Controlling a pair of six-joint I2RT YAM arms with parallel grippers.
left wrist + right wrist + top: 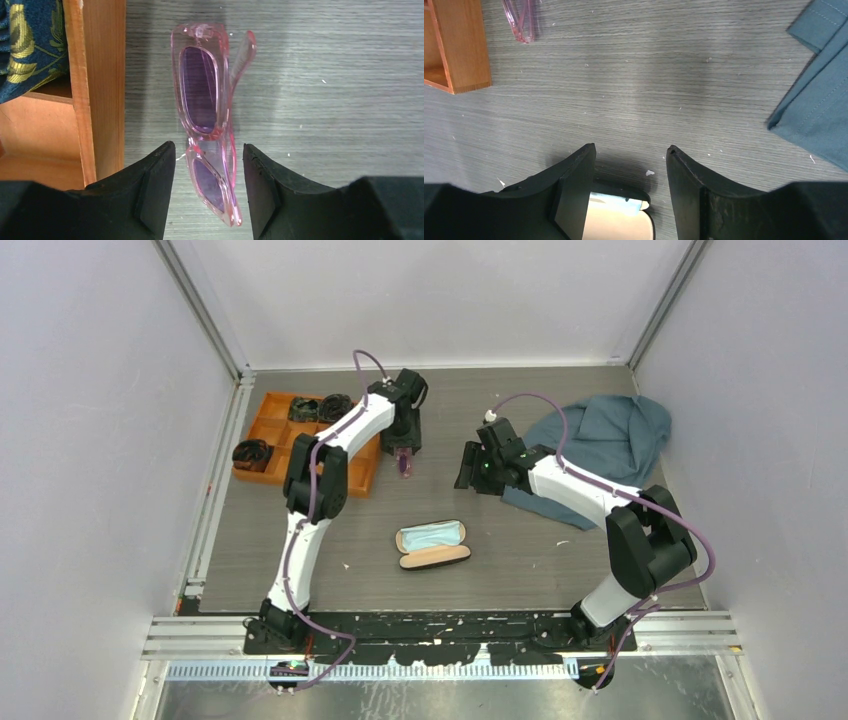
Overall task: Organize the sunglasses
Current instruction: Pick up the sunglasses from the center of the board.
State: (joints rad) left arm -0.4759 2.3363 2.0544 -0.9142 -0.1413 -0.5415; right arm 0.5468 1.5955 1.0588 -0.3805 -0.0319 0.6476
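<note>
Next, my left gripper grabs the sunglasses (405,462) by the bridge between their lenses, leaving both ends free to settle into the open case.
The sunglasses (405,462) are a folded pair with a pink frame and purple lenses, on the table just right of the orange tray. In the left wrist view the sunglasses (202,105) run lengthwise away from the camera. My left gripper (207,150) is open, with a finger on each side of their near end and a gap on both sides. The black case (433,544) lies open at the table's middle front, with a light-blue cloth (432,535) in it. My right gripper (470,468) is open and empty, above bare table behind the case (624,220).
An orange wooden tray (300,440) with dark patterned items in its compartments stands at the back left; its wall (92,90) is close to my left finger. A blue-grey garment (600,440) lies at the back right under the right arm.
</note>
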